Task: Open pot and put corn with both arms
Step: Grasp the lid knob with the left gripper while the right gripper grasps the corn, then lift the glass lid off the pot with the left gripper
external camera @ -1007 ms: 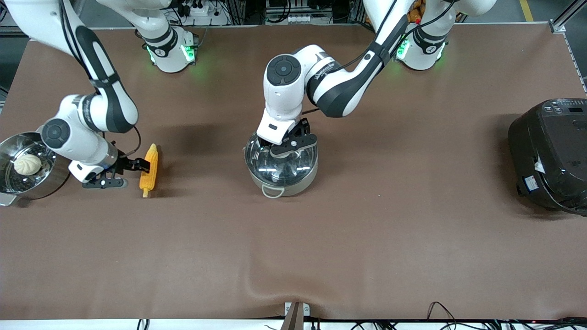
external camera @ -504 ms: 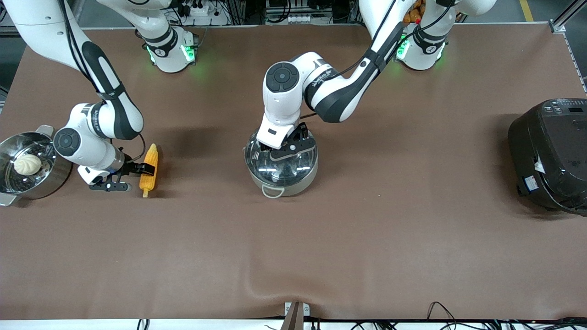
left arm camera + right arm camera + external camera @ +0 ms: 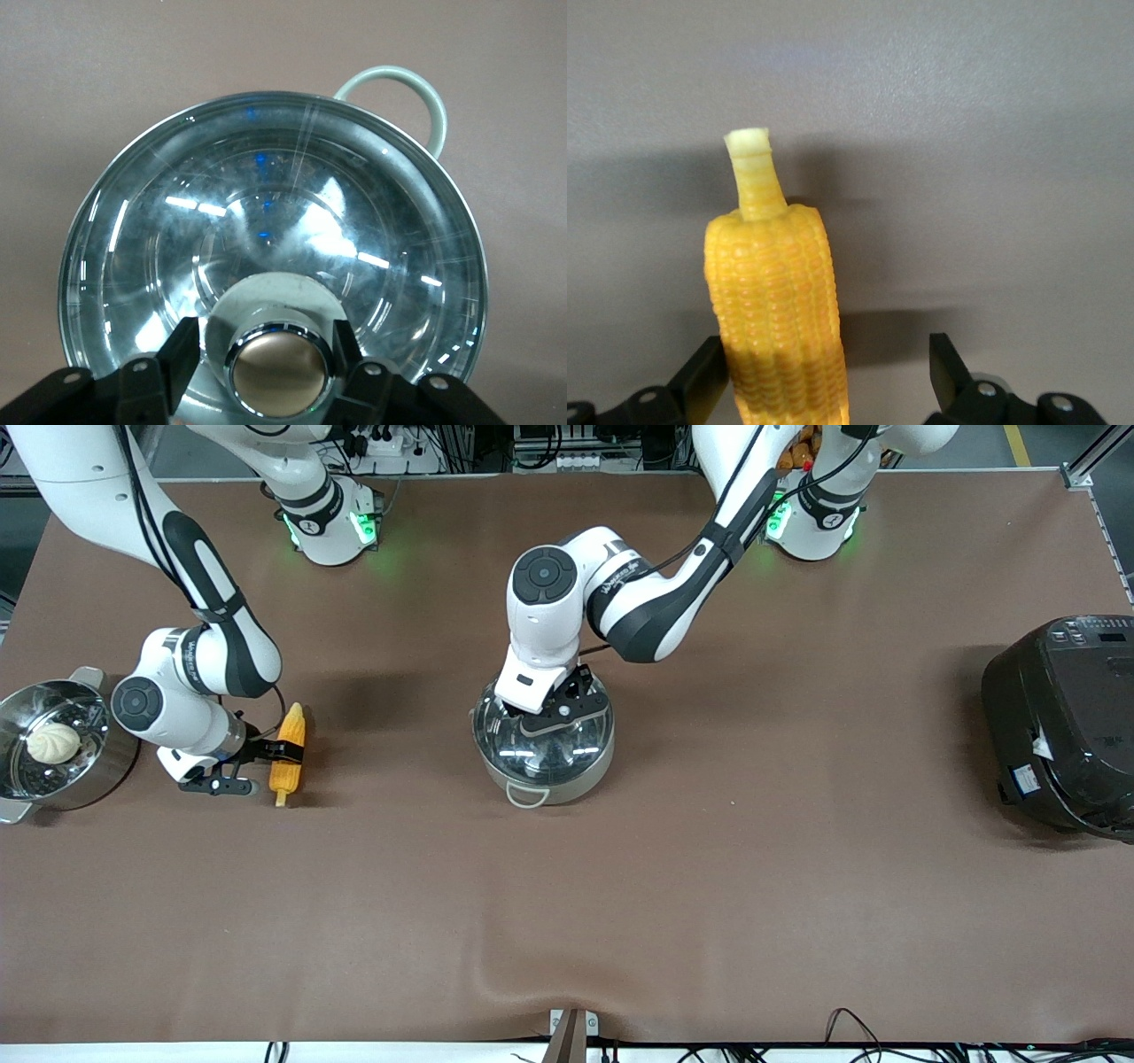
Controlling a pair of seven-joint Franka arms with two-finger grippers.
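Observation:
My right gripper's fingers stand low over the table beside the yellow corn's body (image 3: 291, 727) (image 3: 780, 310), and closing now would catch it. It is time for my right gripper to close on it.
The steel pot (image 3: 542, 781) stands mid-table with its glass lid (image 3: 554, 751) on. My left gripper (image 3: 542, 722) is low over the lid, open, its fingers on either side of the round knob (image 3: 279, 370). In the left wrist view, the left gripper (image 3: 266, 338) shows narrow gaps to the knob, and one grey loop handle (image 3: 416, 88) is visible. The yellow corn (image 3: 288, 755) lies on the table toward the right arm's end. My right gripper (image 3: 282, 751) is open across its middle. In the right wrist view (image 3: 826, 354) one finger touches the corn (image 3: 775, 292) and the other stands apart.
A steel steamer basket (image 3: 111, 757) holding a white bun (image 3: 53, 741) stands at the table edge beside the right arm's wrist. A big black cooker (image 3: 1063, 722) sits at the left arm's end of the table.
My right gripper has moved down over the corn to straddle it. My left gripper has shifted slightly and settled lower around the lid knob. Pot and corn have not moved.

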